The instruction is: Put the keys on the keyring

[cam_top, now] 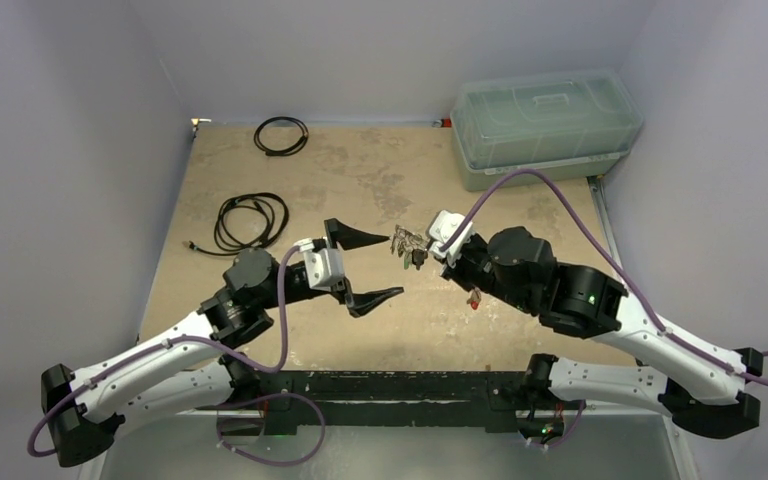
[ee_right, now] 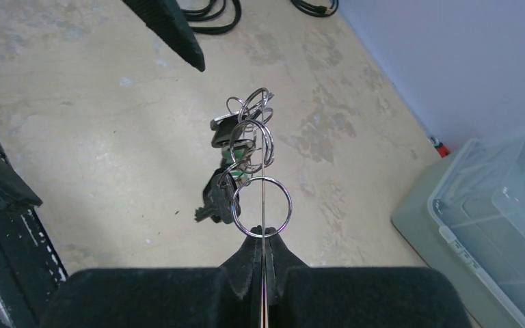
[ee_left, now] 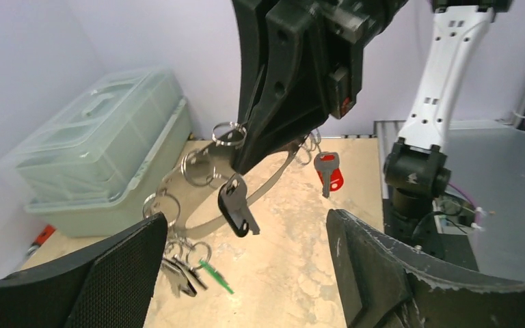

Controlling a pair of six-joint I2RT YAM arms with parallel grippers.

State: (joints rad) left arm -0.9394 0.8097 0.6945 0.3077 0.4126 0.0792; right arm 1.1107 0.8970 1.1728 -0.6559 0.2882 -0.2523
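I will next grab the key [cam_top: 418, 258] [ee_left: 236, 205] with the black tag across its flat sides with my left gripper, so its split ring stays free and I can take over the keyring from my right gripper.
My right gripper [cam_top: 442, 238] is shut on the keyring [ee_left: 198, 220], a flat silver oval band held above the table. In the right wrist view [ee_right: 263, 239] the band [ee_right: 264, 195] runs edge-on out of the closed fingers. Several keys hang from it on small split rings: a black-headed key [ee_left: 236, 205], a red-headed key [ee_left: 329, 174], a green one [ee_left: 215, 277] and a grey cluster [ee_right: 236, 154]. My left gripper [cam_top: 385, 265] is open and empty, its fingers [ee_left: 109, 273] wide apart, facing the keys from the left, just short of them [ee_left: 245, 229].
A clear lidded plastic box [cam_top: 545, 125] stands at the back right. A thin black cable loop [cam_top: 281, 135] lies at the back left and a coiled black cord [cam_top: 250, 220] left of centre. A black rail [cam_top: 400, 385] runs along the table's near edge.
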